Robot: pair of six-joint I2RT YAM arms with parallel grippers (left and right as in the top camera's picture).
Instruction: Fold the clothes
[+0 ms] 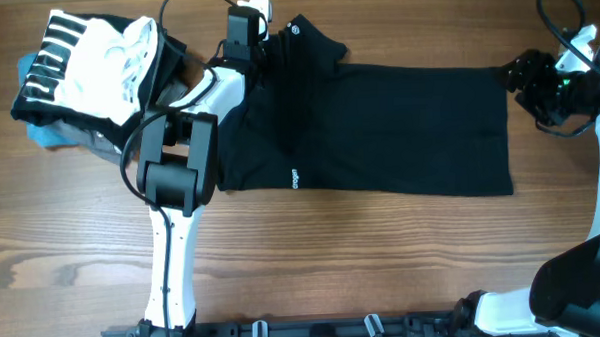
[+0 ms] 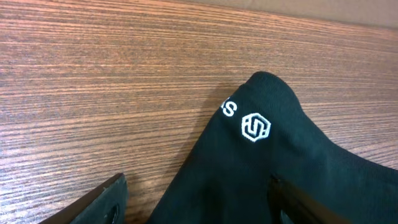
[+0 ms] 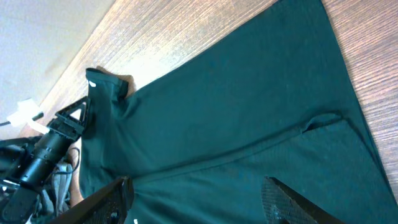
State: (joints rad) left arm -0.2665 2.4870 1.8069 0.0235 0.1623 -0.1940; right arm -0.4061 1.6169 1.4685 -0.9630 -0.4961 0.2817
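Observation:
My right gripper grabs the black T-shirt by its far corner at the hem end next, to fold the black T-shirt's far edge inward.
The black T-shirt lies flat across the middle of the table in a long rectangle, with a small white print near its front edge. Its neck end is bunched at the back left, with the tiny white logo showing, also in the left wrist view. My left gripper is low at that bunched end, open, with black fabric between its fingers. My right gripper is at the shirt's right edge, open, above the fabric.
A pile of garments sits at the back left: a white one with black stripes on top of grey and blue ones. My left arm stretches over the shirt's left edge. Bare wood lies along the front.

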